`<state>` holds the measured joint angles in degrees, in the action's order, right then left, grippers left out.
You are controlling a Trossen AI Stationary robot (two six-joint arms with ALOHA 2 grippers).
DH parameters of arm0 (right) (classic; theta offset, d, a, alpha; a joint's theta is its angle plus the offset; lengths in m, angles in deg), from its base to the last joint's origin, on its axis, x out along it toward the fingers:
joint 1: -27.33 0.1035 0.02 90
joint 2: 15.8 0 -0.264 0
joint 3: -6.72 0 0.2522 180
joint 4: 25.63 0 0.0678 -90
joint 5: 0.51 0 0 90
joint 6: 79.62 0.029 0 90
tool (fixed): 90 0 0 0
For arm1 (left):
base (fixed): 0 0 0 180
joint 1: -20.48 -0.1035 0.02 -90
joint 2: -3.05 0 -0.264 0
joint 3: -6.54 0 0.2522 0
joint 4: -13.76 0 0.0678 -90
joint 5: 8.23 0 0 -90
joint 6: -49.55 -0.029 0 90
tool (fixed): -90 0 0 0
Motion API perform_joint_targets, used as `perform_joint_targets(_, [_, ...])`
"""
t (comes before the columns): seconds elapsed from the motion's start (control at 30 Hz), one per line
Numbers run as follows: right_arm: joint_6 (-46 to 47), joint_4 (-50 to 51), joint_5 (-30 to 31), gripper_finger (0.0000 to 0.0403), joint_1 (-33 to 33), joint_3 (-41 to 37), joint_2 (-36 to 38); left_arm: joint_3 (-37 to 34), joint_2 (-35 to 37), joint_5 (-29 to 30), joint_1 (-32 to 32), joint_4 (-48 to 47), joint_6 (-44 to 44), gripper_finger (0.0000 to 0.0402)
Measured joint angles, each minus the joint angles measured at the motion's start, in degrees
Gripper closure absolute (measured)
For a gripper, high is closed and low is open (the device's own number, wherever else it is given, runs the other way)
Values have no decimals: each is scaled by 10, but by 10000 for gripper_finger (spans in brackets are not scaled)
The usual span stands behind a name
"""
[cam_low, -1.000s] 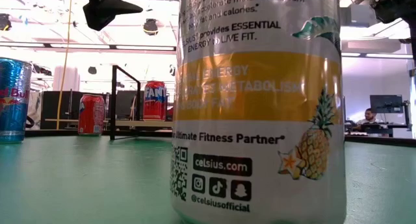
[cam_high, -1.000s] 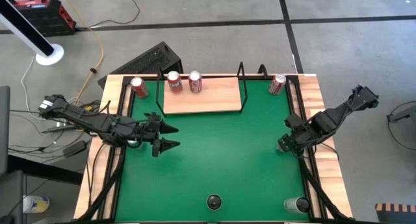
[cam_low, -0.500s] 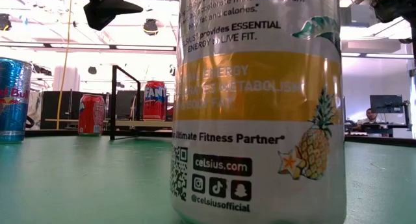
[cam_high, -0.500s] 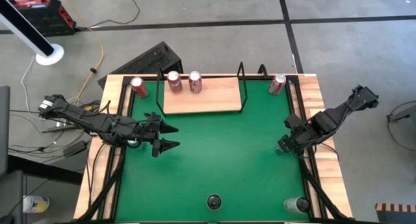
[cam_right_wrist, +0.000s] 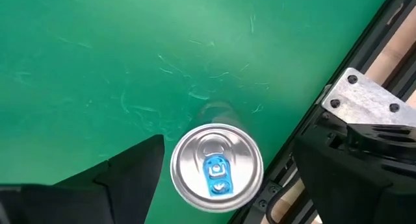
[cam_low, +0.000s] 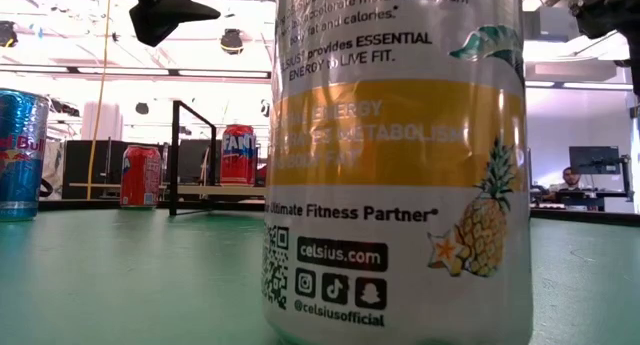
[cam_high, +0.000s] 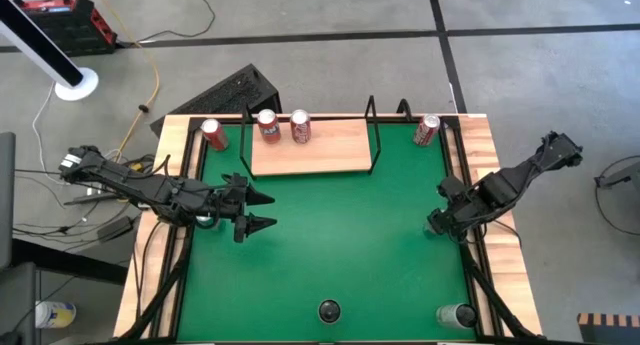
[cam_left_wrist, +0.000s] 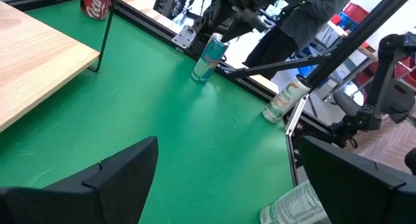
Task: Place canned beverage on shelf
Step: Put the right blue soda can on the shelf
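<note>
I should next use my right gripper to grab the can's upper side just under its top rim (cam_right_wrist: 218,167), so that I can place the blue can on the shelf.
A blue can with a silver top and a blue tab (cam_right_wrist: 217,167) stands upright on the green table by the right rail; it also shows in the left wrist view (cam_left_wrist: 209,58). My right gripper (cam_right_wrist: 227,143) points down over it, open, one finger on either side of the can's top, touching nothing. The shelf (cam_high: 320,150), a light-wood board with black rod ends, stands at the table's far side. Two red cans (cam_high: 268,125) (cam_high: 300,126) stand on its far edge. My left gripper (cam_high: 270,211) hangs open over the table's left half, with nothing between its fingers.
One red can (cam_high: 213,134) stands left of the shelf and another (cam_high: 427,129) right of it. A tall white and yellow can (cam_low: 400,165) fills the low view at the near edge. Another can (cam_high: 455,314) stands at the near right corner. A blue and silver can (cam_low: 20,155) shows at the low view's left.
</note>
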<state>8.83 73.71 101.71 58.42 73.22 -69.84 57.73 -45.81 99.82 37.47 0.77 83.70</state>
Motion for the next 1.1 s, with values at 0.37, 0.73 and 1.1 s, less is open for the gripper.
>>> perform_joint_targets(0.37, [22, -38, -31, 41, 7, -42, -33, 0, 0, -13, 0, 0, 4, 45])
perform_joint_targets(0.73, [90, -47, -31, 58, 47, -42, -42, 0, 0, -13, 0, -2, 4, 45])
perform_joint_targets(1.1, [102, -46, -24, 146, 57, -40, -41, 0, 0, -13, 0, -3, 4, 45])
